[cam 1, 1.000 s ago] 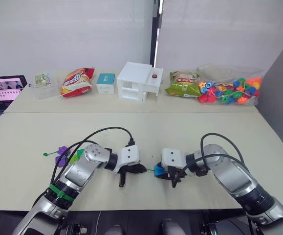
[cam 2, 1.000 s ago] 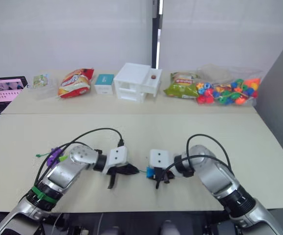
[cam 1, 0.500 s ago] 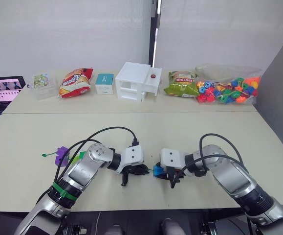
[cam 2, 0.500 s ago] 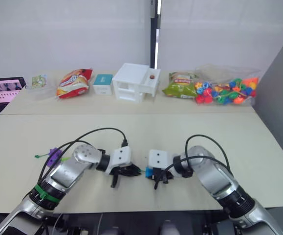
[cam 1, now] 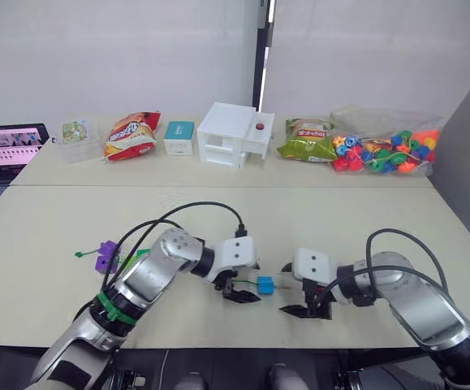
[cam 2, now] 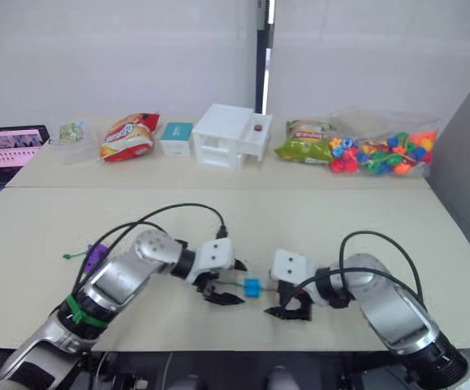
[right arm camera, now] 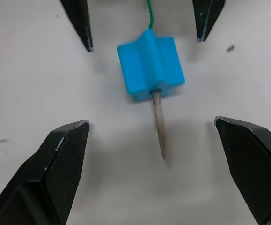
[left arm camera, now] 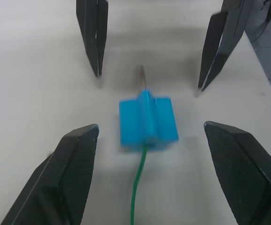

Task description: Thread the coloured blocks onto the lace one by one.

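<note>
The blue block has to slide along the green lace (left arm camera: 137, 187) to the other blocks, so the robot's left hand needs to grab the blue block's ridged sides next.
A blue block (cam 1: 265, 284) lies on the table between my two grippers, and neither touches it. The green lace (left arm camera: 137, 187) runs through it, and its stiff dark tip (right arm camera: 159, 126) pokes out on the side toward my right gripper. My left gripper (cam 1: 239, 293) is open just left of the block, its fingers (left arm camera: 74, 173) flanking it. Also open, my right gripper (cam 1: 303, 309) sits a little to the block's right. A purple block (cam 1: 105, 255) and a green block (cam 1: 135, 257) lie further left beside my left arm, near the lace's far end (cam 1: 79, 254).
Along the back of the table stand a laptop (cam 1: 7, 146), snack bags (cam 1: 129, 134), a small teal box (cam 1: 178, 136), a white drawer unit (cam 1: 235, 134) and a clear bag of multicoloured beads (cam 1: 385, 150). The table's front edge (cam 1: 243, 341) is close below both grippers.
Both grippers have opened and let go; the blue block now lies free on the table, threaded on the lace. The right gripper has drawn back to the right, and the camera shifted slightly.
</note>
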Action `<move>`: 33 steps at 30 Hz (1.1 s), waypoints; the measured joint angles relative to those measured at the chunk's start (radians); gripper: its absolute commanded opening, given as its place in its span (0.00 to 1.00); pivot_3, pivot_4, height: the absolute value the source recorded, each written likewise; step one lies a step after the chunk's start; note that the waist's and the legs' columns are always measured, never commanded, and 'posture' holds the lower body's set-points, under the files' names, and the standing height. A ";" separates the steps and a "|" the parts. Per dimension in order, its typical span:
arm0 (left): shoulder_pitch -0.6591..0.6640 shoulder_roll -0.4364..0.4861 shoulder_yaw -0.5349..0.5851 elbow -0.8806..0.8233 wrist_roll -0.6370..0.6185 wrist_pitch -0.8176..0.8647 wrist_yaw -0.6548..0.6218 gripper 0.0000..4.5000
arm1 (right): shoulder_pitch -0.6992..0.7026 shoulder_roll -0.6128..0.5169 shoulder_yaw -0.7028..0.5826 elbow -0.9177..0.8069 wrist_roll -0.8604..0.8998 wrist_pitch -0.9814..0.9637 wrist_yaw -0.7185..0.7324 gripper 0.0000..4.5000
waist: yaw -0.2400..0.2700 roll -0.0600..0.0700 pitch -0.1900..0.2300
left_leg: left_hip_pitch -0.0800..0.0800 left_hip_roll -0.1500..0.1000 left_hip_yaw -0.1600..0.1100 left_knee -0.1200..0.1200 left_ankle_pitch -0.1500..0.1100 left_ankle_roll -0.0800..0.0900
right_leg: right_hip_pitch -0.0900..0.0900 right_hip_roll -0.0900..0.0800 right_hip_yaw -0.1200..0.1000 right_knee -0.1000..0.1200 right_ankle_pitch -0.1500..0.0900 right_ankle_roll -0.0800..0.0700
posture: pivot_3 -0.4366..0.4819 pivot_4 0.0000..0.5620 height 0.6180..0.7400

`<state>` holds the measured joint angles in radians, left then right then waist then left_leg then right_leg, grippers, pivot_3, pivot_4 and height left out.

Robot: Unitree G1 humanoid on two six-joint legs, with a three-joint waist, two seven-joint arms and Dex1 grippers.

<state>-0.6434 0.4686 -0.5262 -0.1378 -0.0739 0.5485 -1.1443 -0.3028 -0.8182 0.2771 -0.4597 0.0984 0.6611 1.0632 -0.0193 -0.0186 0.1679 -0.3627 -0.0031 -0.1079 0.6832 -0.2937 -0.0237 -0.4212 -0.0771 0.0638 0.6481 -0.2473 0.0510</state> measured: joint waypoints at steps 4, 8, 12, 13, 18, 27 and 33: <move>-0.005 -0.021 -0.060 0.059 0.054 -0.019 0.028 0.84 | -0.005 0.002 0.002 0.026 -0.003 -0.020 -0.018 1.00 | -0.005 0.000 0.000 | 0.000 0.000 0.000 0.000 0.000 0.000 | 0.000 0.000 0.001 0.001 0.000 0.000 | 0.48 0.27 1.00; -0.005 -0.033 -0.061 0.075 0.059 -0.029 0.033 0.72 | -0.016 0.004 0.016 0.041 -0.009 -0.033 -0.026 1.00 | 0.001 0.000 0.000 | 0.001 0.000 0.000 0.000 0.000 0.000 | 0.000 0.000 0.001 0.000 0.000 0.000 | 0.48 0.27 1.00; -0.009 -0.039 -0.057 0.091 0.068 -0.049 0.039 0.45 | -0.021 0.005 0.021 0.042 -0.008 -0.042 -0.030 1.00 | 0.002 0.000 0.000 | 0.001 0.000 0.000 0.000 0.000 0.000 | 0.000 0.000 0.001 0.000 0.000 0.000 | 0.48 0.27 1.00; -0.009 -0.036 -0.056 0.091 0.068 -0.054 0.036 0.36 | -0.022 0.007 0.022 0.044 -0.008 -0.043 -0.034 1.00 | 0.002 0.000 0.000 | 0.001 0.000 0.000 0.000 0.000 0.000 | 0.000 0.000 0.001 0.000 0.000 0.000 | 0.48 0.27 1.00; -0.009 -0.015 -0.055 0.091 0.068 -0.089 0.014 0.31 | -0.024 0.019 0.027 0.063 -0.009 -0.076 -0.040 0.83 | 0.001 0.000 0.000 | 0.001 0.000 0.000 0.000 0.000 0.000 | 0.000 0.000 0.001 0.000 0.000 0.000 | 0.48 0.27 1.00; -0.009 -0.005 -0.051 0.094 0.069 -0.095 0.001 0.31 | -0.026 0.027 0.061 0.134 -0.031 -0.223 -0.015 0.15 | 0.000 0.000 0.000 | 0.001 0.000 0.001 0.000 0.000 0.000 | 0.000 0.000 0.001 0.000 0.000 0.000 | 0.48 0.27 1.00; -0.007 0.011 -0.039 0.096 0.067 -0.096 -0.005 0.31 | -0.026 0.027 0.062 0.156 -0.038 -0.278 0.002 0.00 | 0.000 0.000 0.000 | 0.001 0.000 0.001 0.000 0.000 0.000 | 0.000 0.000 0.001 0.001 0.000 0.000 | 0.48 0.27 1.00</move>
<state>-0.6501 0.4794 -0.5653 -0.0420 -0.0067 0.4525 -1.1490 -0.3286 -0.7909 0.3387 -0.3034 0.0607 0.3835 1.0649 -0.0193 -0.0186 0.1678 -0.3614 -0.0029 -0.1072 0.6832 -0.2938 -0.0236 -0.4210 -0.0768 0.0649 0.6487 -0.2473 0.0510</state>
